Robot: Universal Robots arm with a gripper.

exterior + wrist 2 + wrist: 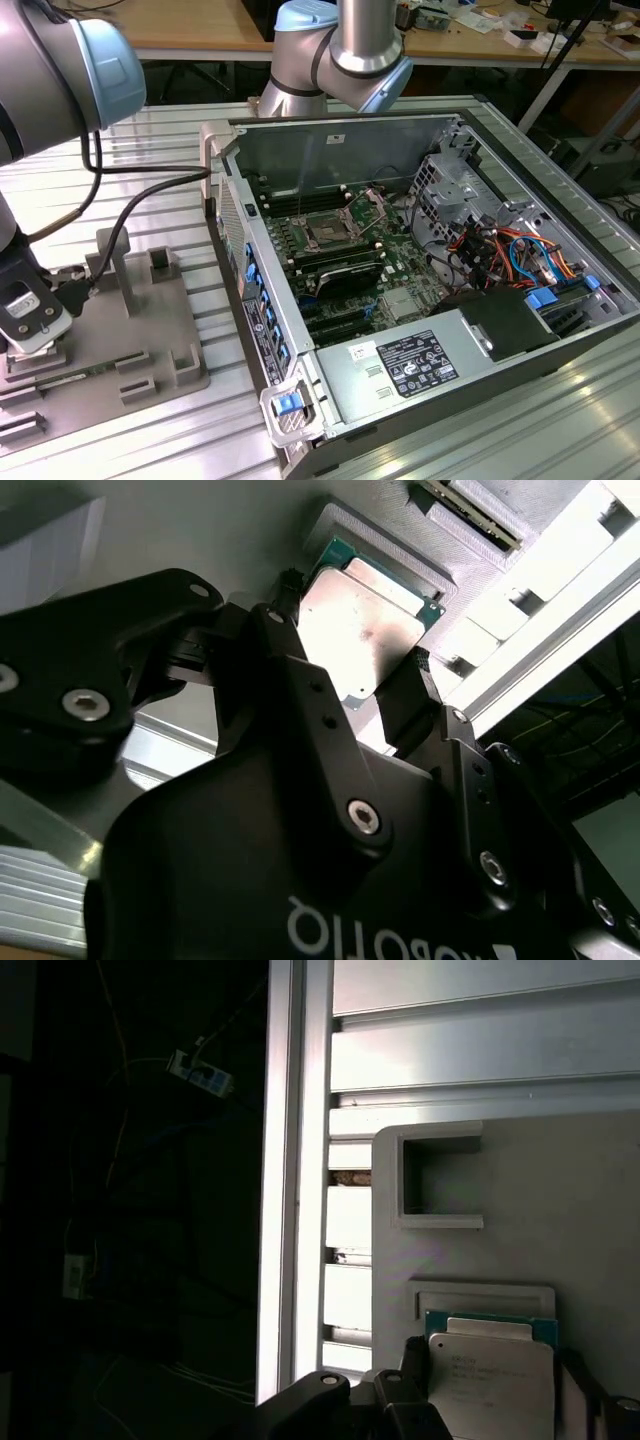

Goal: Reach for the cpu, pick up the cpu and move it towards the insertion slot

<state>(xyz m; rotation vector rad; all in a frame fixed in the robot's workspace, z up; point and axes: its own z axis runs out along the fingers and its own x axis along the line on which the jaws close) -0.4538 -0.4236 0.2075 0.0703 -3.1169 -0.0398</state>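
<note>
I should next lift the cpu straight up by its side edges to move it towards the insertion slot. The holder's raised side stands close along the cpu's neighbouring edge.
The cpu, a flat square chip with a silvery top and green edge, is held between my gripper's fingers just above the grey tray. My gripper is lowered over it and closed on it. One black finger stands by one edge of the chip and the other by the opposite edge. In the exterior view the gripper head sits low over the tray at the exterior view's left. The insertion slot is inside the open computer case, its bracket raised.
The open computer case fills the exterior view's right, with cables and a drive cage inside. The tray carries raised holders and another recess. The table's aluminium edge runs close beside the tray.
</note>
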